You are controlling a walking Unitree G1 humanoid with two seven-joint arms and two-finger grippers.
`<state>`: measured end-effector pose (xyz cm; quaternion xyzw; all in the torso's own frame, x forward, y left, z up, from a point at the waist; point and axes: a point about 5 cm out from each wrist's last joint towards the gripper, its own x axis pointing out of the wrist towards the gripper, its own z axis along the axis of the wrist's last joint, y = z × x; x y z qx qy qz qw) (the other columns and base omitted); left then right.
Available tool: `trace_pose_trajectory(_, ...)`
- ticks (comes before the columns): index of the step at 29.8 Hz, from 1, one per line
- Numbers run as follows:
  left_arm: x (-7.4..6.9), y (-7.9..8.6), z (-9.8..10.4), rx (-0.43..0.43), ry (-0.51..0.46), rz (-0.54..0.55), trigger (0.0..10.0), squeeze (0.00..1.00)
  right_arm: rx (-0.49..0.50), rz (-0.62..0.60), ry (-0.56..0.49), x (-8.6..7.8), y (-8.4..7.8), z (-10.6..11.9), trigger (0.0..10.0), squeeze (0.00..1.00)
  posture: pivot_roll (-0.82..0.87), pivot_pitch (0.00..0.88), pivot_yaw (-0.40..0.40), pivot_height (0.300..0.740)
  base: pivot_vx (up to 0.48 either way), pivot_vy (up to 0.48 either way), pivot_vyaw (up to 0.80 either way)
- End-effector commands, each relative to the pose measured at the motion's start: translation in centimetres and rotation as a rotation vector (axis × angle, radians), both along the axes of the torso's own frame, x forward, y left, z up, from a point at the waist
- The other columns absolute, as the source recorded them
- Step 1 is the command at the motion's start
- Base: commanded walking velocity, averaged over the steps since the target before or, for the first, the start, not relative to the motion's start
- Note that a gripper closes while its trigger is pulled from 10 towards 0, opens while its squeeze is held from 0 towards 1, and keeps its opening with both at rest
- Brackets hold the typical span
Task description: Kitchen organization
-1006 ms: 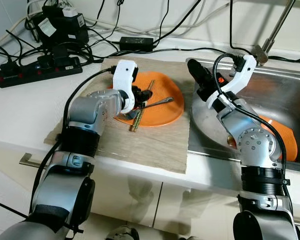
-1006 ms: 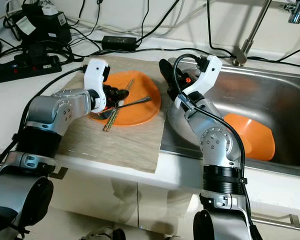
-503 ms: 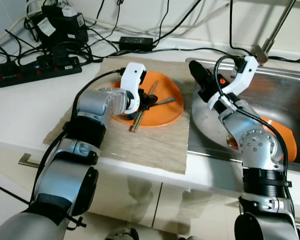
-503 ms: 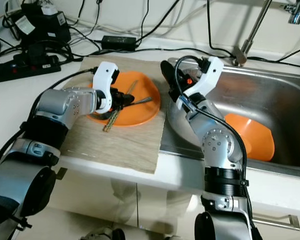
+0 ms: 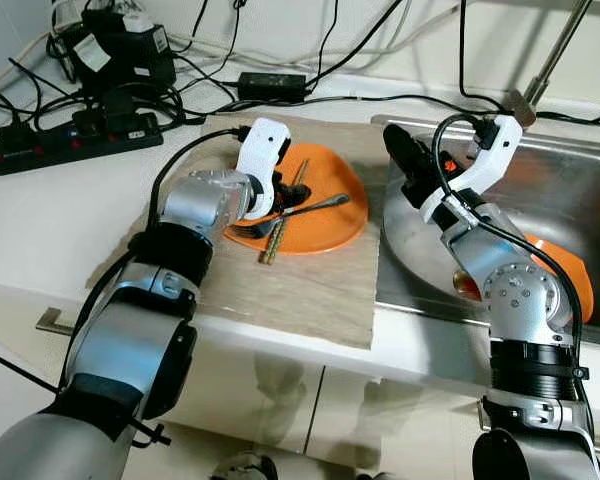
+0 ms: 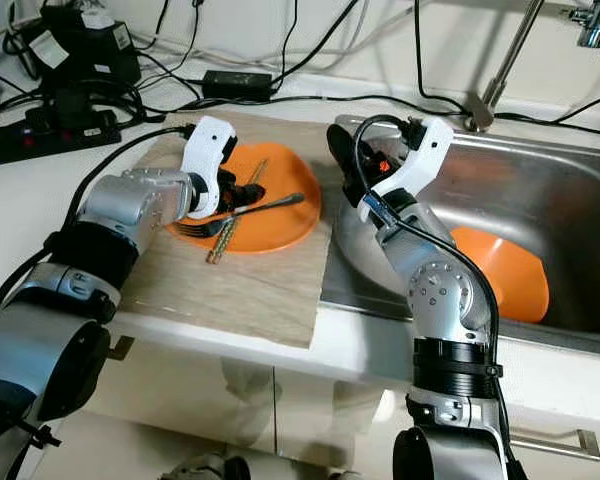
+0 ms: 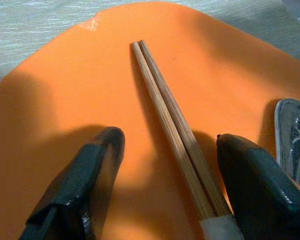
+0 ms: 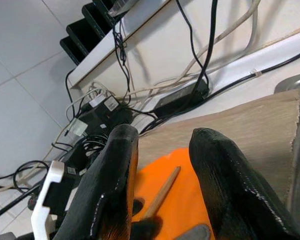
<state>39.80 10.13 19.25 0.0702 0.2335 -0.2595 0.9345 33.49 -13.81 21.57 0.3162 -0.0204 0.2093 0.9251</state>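
Note:
The robot needs to grip the pair of wooden chopsticks around their middle point(image 7: 191, 172) next with its left gripper, because their long thin ends reach far out to both sides.
An orange plate point(image 5: 330, 228) lies on a woven mat point(image 5: 290, 290) left of the sink. On it rest a pair of wooden chopsticks point(image 7: 175, 135) and a metal fork point(image 5: 325, 205). My left gripper point(image 5: 288, 197) hovers low over the plate, open, its two fingers on either side of the chopsticks without touching them. The fork's handle end point(image 7: 292, 130) lies just outside one finger. My right gripper point(image 5: 405, 160) is raised above the sink's left rim, open, holding nothing, and faces the plate point(image 8: 185, 210).
The steel sink point(image 5: 580, 190) holds an orange bowl point(image 5: 568, 268) and a round metal dish point(image 5: 415, 250). A faucet point(image 5: 550, 60) stands behind. A power strip point(image 5: 75, 140), adapters and many cables crowd the counter's back left.
My left arm has swung its elbow in toward the plate, with the gripper staying over the chopsticks. The right gripper has lowered slightly. Fork and chopsticks lie where they were.

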Motion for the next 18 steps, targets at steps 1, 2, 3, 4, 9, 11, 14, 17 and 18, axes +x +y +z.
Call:
trace_pose_trajectory(1,0.16,0.0,0.14,0.005,0.005,0.003,10.0,0.0,-0.012,-0.012,0.003,-0.06,-0.29,0.04,10.0,0.0,-0.08,0.014,-0.002,0.74,0.0,0.0,0.0)
trace_pose_trajectory(2,0.16,-0.01,0.03,0.003,0.013,0.002,10.0,0.0,-0.012,-0.012,0.002,-0.03,-0.25,0.06,10.0,0.0,-0.08,0.014,-0.003,0.74,0.0,0.0,0.0)
trace_pose_trajectory(3,0.17,-0.03,-0.04,-0.001,0.02,-0.001,10.0,0.0,-0.013,-0.011,0.002,-0.01,-0.22,0.07,10.0,0.0,-0.08,0.016,-0.002,0.74,0.0,0.0,0.0)
trace_pose_trajectory(4,0.17,-0.03,-0.04,-0.001,0.02,-0.001,10.0,0.0,-0.013,-0.011,0.002,-0.01,-0.22,0.07,10.0,0.0,-0.08,0.016,-0.002,0.74,0.0,0.0,0.0)
trace_pose_trajectory(9,0.22,0.07,-0.55,0.024,0.034,-0.012,10.0,0.0,-0.012,-0.014,0.004,0.01,-0.13,0.01,10.0,0.0,-0.08,0.017,0.002,0.74,0.0,0.0,0.0)
trace_pose_trajectory(11,0.29,0.14,-0.56,0.03,0.024,-0.007,0.0,0.0,-0.011,-0.016,0.005,-0.01,-0.17,-0.02,10.0,0.0,-0.08,0.017,0.002,0.74,0.0,0.0,0.0)
trace_pose_trajectory(14,0.41,0.1,-0.56,0.031,0.009,-0.005,0.0,0.0,-0.012,-0.021,0.007,-0.06,-0.26,-0.1,10.0,0.0,-0.08,0.019,0.004,0.74,0.0,0.0,0.0)
trace_pose_trajectory(17,0.51,0.11,-0.59,0.037,-0.004,0.003,0.0,0.0,-0.013,-0.027,0.008,-0.11,-0.39,-0.11,10.0,0.0,-0.08,0.019,0.005,0.74,0.0,0.0,0.0)
trace_pose_trajectory(18,0.54,0.16,-0.6,0.037,-0.006,0.006,0.0,0.0,-0.013,-0.029,0.009,-0.13,-0.44,-0.11,10.0,0.0,-0.08,0.02,0.006,0.74,0.0,0.0,0.0)
